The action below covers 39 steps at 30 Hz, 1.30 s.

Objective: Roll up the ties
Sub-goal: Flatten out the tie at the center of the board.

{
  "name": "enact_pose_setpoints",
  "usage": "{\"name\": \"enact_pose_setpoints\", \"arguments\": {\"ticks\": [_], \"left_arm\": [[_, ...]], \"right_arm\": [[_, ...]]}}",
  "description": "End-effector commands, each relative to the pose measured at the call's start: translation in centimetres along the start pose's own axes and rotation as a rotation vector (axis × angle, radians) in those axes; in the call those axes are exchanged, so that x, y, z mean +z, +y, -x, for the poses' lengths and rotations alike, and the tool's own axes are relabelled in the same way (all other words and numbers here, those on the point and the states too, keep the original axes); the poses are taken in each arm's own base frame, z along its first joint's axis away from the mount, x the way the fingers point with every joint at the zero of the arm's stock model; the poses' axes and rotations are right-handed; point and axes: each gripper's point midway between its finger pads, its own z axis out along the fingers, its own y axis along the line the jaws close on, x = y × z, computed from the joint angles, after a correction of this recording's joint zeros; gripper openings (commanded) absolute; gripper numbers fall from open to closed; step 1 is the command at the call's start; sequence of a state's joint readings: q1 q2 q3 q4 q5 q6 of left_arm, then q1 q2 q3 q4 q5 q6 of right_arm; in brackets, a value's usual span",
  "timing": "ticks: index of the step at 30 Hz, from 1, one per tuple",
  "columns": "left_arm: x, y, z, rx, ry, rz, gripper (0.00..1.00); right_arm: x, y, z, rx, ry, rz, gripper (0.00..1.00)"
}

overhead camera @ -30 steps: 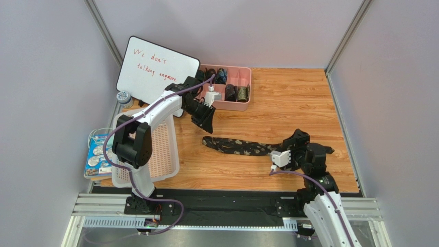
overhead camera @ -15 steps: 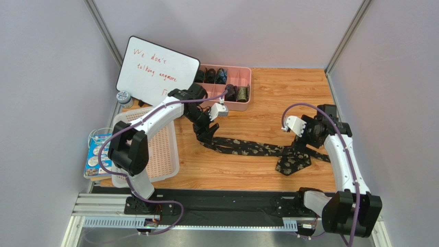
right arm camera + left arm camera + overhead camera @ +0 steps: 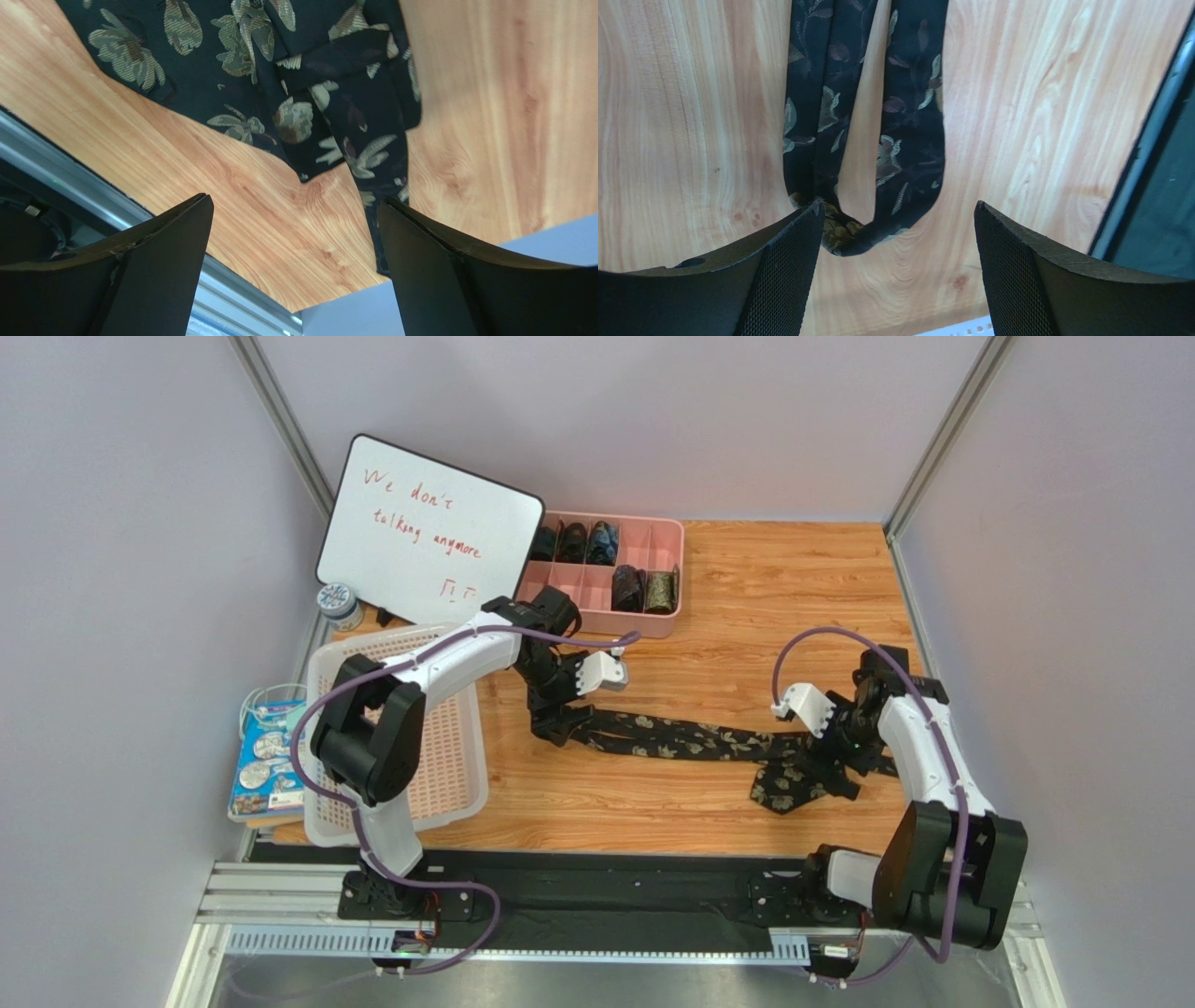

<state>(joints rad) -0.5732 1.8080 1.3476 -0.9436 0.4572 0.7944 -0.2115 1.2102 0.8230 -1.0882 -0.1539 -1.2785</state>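
My left gripper takes the dark tie by its folded end (image 3: 579, 734) (image 3: 859, 234) next, so its tails stay free for straightening before rolling.
One dark tie (image 3: 673, 739) with olive leaf print lies flat across the wooden table, doubled over on itself. Its folded end (image 3: 878, 161) is at the left, and my left gripper (image 3: 556, 720) hovers low over it, open; in the left wrist view (image 3: 898, 208) the fold sits between the fingers, beside the left fingertip (image 3: 801, 238). The tie's wide end (image 3: 281, 91) lies at the right. My right gripper (image 3: 838, 756) is open just above it (image 3: 295, 203), holding nothing. Several rolled ties (image 3: 644, 590) sit in the pink tray (image 3: 659, 626).
A whiteboard (image 3: 428, 525) leans at the back left. A white mesh basket (image 3: 449, 742) lies beneath the left arm, with a blue packet (image 3: 267, 756) and a small tin (image 3: 337, 599) beyond it. The black rail (image 3: 617, 875) marks the table's near edge.
My left gripper has come down from near the tray to the tie's folded end and opened wide. The right arm shifted and came lower over the tie's wide end.
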Motion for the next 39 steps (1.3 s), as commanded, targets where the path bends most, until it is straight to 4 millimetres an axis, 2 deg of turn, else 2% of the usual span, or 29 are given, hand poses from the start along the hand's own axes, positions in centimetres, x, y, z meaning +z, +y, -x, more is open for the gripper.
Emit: {"name": "enact_pose_setpoints", "arguments": {"ticks": [1, 3, 4, 5, 8, 14, 15, 16, 19, 20, 22, 23, 24, 25, 26, 27, 28, 29, 31, 33, 34, 37, 38, 39], "left_arm": [[0.8, 1.9, -0.9, 0.099, 0.054, 0.069, 0.83], [1.3, 2.6, -1.6, 0.087, 0.079, 0.099, 0.80], [1.4, 2.7, -1.9, 0.082, 0.084, 0.097, 0.78], [1.5, 2.6, -2.2, 0.076, 0.085, 0.091, 0.77], [1.9, 2.8, -2.8, 0.053, 0.086, 0.090, 0.71], [1.4, 4.6, -2.8, 0.002, 0.065, 0.149, 0.44], [1.2, 4.7, -2.7, 0.001, 0.061, 0.158, 0.34], [1.0, 4.9, -2.6, 0.005, 0.060, 0.164, 0.29], [-0.7, 5.2, -1.6, 0.016, 0.061, 0.189, 0.13], [-2.6, 6.0, 0.0, 0.048, 0.041, 0.234, 0.11], [-5.1, 5.7, 0.8, 0.064, 0.051, 0.241, 0.05], [-8.1, 6.4, 3.2, 0.105, 0.009, 0.305, 0.03], [-9.8, 6.5, 4.2, 0.137, -0.003, 0.328, 0.01], [-11.2, 5.8, 4.5, 0.145, 0.003, 0.322, 0.01], [-14.6, 6.2, 6.9, 0.183, -0.046, 0.396, 0.00], [-16.1, 5.7, 7.3, 0.202, -0.045, 0.402, 0.00], [-17.6, 5.5, 8.1, 0.226, -0.056, 0.425, 0.00], [-20.5, 5.6, 9.7, 0.264, -0.088, 0.495, 0.00], [-23.4, 5.7, 10.8, 0.313, -0.106, 0.579, 0.00], [-27.4, 6.0, 12.1, 0.380, -0.132, 0.724, 0.00], [-29.4, 5.6, 12.2, 0.397, -0.138, 0.793, 0.00], [-32.6, 5.6, 13.2, 0.434, -0.173, 0.912, 0.00], [-33.8, 5.3, 13.6, 0.445, -0.193, 0.954, 0.00], [-34.4, 5.1, 13.7, 0.445, -0.201, 0.976, 0.00]], "right_arm": [[2.0, -2.7, 0.9, 0.007, -0.006, -0.082, 0.92], [2.0, -3.6, 1.8, 0.018, -0.018, -0.099, 0.92], [2.2, -3.4, 2.0, 0.030, -0.022, -0.074, 0.92], [1.7, -4.0, 2.7, 0.048, -0.039, -0.086, 0.91], [1.2, -3.8, 3.6, 0.055, -0.059, -0.056, 0.91], [1.1, -3.7, 5.2, 0.022, -0.085, -0.055, 0.90], [1.0, -3.8, 5.5, 0.023, -0.088, -0.057, 0.89], [0.9, -3.9, 5.7, 0.026, -0.090, -0.055, 0.89], [0.0, -4.6, 6.9, 0.053, -0.126, -0.063, 0.88], [-0.3, -4.7, 7.2, 0.065, -0.137, -0.063, 0.89], [-1.6, -5.3, 8.8, 0.111, -0.199, -0.065, 0.89], [-2.1, -5.4, 9.5, 0.127, -0.231, -0.066, 0.90], [-2.8, -5.6, 10.3, 0.147, -0.269, -0.072, 0.91], [-3.8, -5.6, 12.0, 0.177, -0.351, -0.062, 0.92], [-4.4, -5.7, 12.9, 0.193, -0.398, -0.063, 0.94], [-5.2, -5.7, 13.8, 0.203, -0.446, -0.064, 0.99], [-6.3, -5.9, 15.5, 0.223, -0.534, -0.071, 1.00], [-6.9, -5.7, 16.4, 0.219, -0.575, -0.069, 1.00], [-8.1, -5.2, 18.3, 0.199, -0.665, -0.059, 1.00], [-8.3, -4.4, 19.7, 0.172, -0.705, -0.042, 1.00], [-8.2, -3.3, 20.9, 0.160, -0.723, -0.014, 1.00], [-6.8, -2.1, 22.3, 0.142, -0.755, 0.011, 1.00], [-5.3, -0.5, 22.6, 0.132, -0.743, 0.051, 1.00], [-5.3, -1.1, 23.7, 0.105, -0.785, 0.013, 1.00]]}}
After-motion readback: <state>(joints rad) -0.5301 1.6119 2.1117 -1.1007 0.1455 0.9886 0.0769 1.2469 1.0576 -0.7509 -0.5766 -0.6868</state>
